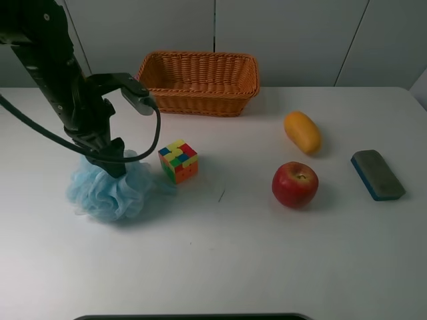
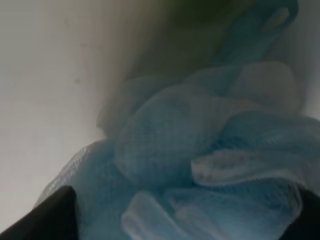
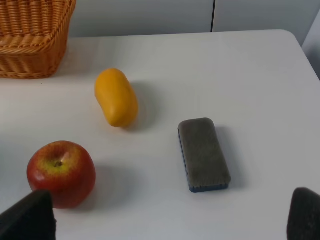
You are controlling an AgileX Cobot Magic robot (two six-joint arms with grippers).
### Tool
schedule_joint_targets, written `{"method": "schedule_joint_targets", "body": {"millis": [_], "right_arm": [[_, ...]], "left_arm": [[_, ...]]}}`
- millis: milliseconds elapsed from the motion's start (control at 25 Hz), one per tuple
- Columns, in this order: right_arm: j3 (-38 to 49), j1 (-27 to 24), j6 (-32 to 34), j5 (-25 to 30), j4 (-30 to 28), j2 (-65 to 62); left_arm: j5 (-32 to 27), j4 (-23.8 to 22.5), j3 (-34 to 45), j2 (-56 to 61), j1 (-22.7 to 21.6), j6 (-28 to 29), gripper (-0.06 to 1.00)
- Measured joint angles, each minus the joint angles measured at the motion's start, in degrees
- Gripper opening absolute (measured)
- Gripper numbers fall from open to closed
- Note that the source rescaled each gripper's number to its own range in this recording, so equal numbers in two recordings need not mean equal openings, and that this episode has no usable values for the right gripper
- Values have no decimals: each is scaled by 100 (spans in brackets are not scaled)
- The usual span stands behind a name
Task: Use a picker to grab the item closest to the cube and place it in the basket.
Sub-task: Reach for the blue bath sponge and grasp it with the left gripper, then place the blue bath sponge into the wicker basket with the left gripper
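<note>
I will grip the bath puff (image 1: 110, 190) by its ruffled mesh folds with my left gripper next. Then the item closest to the cube can go into the woven basket (image 1: 198, 83).
A multicoloured cube (image 1: 178, 160) stands on the white table. A light blue mesh bath puff (image 1: 110, 190) lies just left of it, nearly touching. My left gripper (image 1: 110, 163) points down into the top of the puff. In the left wrist view the puff (image 2: 200, 165) fills the frame between the gripper's (image 2: 180, 225) spread fingertips (image 2: 45, 215), so it is open around the puff. The woven basket (image 1: 198, 83) stands empty at the back. My right gripper (image 3: 172, 220) is open and empty, out of the exterior view.
A red apple (image 1: 294, 184) (image 3: 61, 172), a yellow mango (image 1: 302, 131) (image 3: 116, 97) and a grey-blue eraser (image 1: 377, 175) (image 3: 203, 153) lie on the right half. The basket's corner (image 3: 35, 40) shows in the right wrist view.
</note>
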State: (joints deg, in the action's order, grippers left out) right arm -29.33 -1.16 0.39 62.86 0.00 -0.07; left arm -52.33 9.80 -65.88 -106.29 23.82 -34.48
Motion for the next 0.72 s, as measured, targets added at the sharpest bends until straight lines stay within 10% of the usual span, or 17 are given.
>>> {"method": "schedule_joint_targets", "body": {"millis": [240, 400, 720], "right_arm": [[0, 0, 0, 0, 0, 0], [0, 0, 0, 0, 0, 0], [0, 0, 0, 0, 0, 0]], "left_arm": [[122, 151, -9, -749, 59, -120, 96], [193, 213, -50, -849, 118, -177, 41], [168, 150, -61, -206, 127, -134, 11]]}}
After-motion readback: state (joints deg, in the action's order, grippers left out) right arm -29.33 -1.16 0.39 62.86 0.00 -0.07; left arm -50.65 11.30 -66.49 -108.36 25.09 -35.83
